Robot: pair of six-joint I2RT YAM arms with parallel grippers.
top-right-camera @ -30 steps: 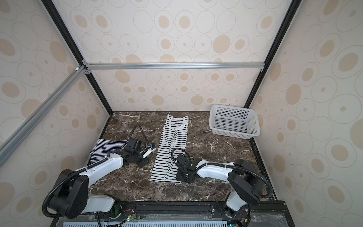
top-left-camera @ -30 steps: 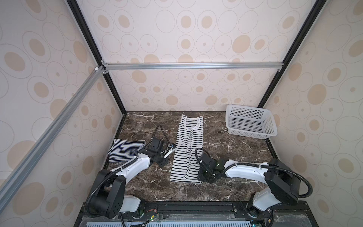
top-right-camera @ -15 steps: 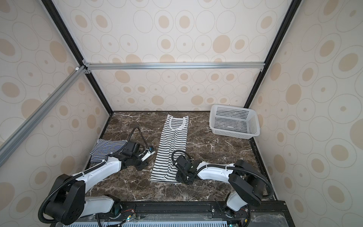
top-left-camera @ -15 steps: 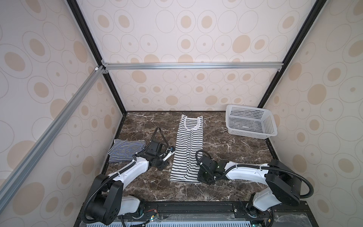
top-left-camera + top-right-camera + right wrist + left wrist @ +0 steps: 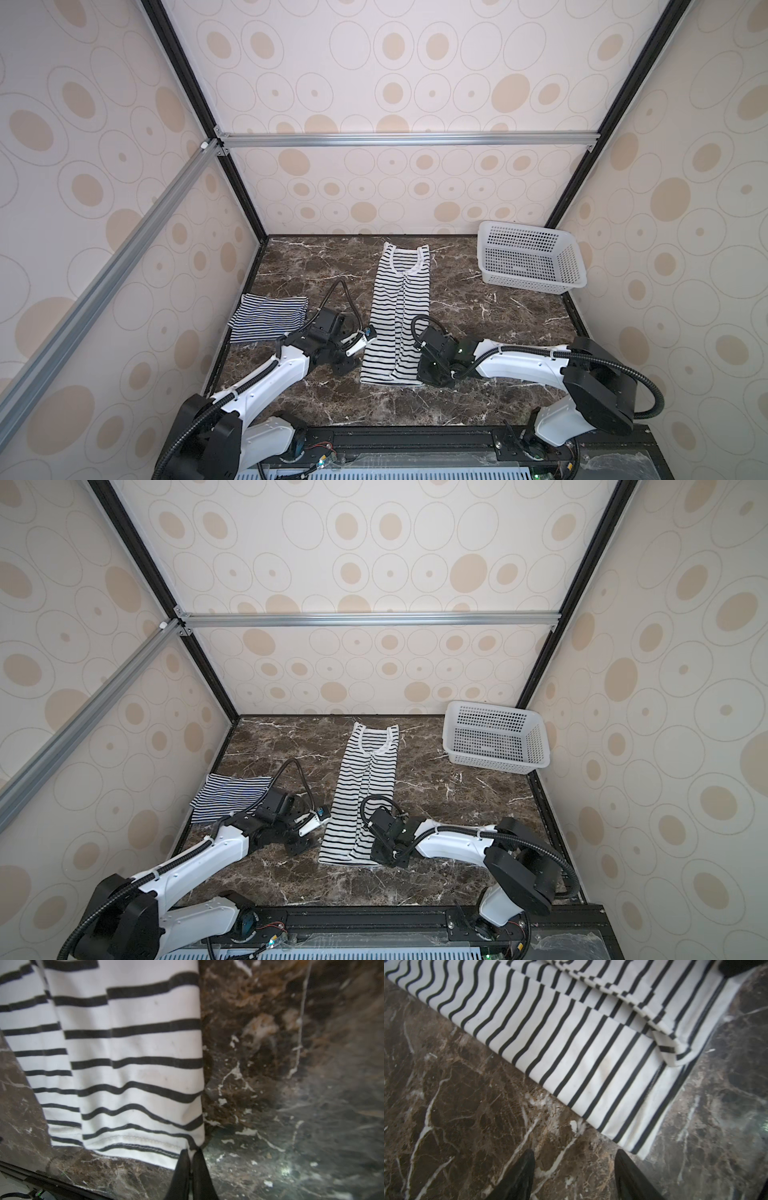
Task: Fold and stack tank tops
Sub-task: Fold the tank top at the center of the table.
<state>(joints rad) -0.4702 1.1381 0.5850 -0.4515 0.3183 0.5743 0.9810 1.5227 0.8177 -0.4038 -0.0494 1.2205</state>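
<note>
I next need to grab the white tank top's free near hem corner with my left gripper, opposite my right gripper, to fold the hem toward the neckline.
A white tank top (image 5: 399, 316) (image 5: 365, 796) with wide-spaced black stripes lies lengthwise at the table's middle, its sides folded in. In the right wrist view my right gripper (image 5: 191, 1150) is shut on the near right hem corner of this tank top (image 5: 124, 1047). Both top views show that right gripper (image 5: 419, 378) (image 5: 376, 856) at that corner. My left gripper (image 5: 574, 1154) stands open over bare marble, just short of the top's (image 5: 581, 1053) near left corner. Its place in the top views (image 5: 349, 365) (image 5: 301, 845) is beside that edge. A second tank top (image 5: 268, 318) (image 5: 230, 796), narrow-striped, lies folded at the left.
A white perforated basket (image 5: 519, 243) (image 5: 490, 721) stands at the back right corner. The dark marble table (image 5: 478, 324) is walled in on three sides. A black rail runs along its front edge.
My right gripper has closed on the hem corner of the wide-striped top. My left gripper has moved nearer the table's front, toward the top's near left corner, and opened a little.
</note>
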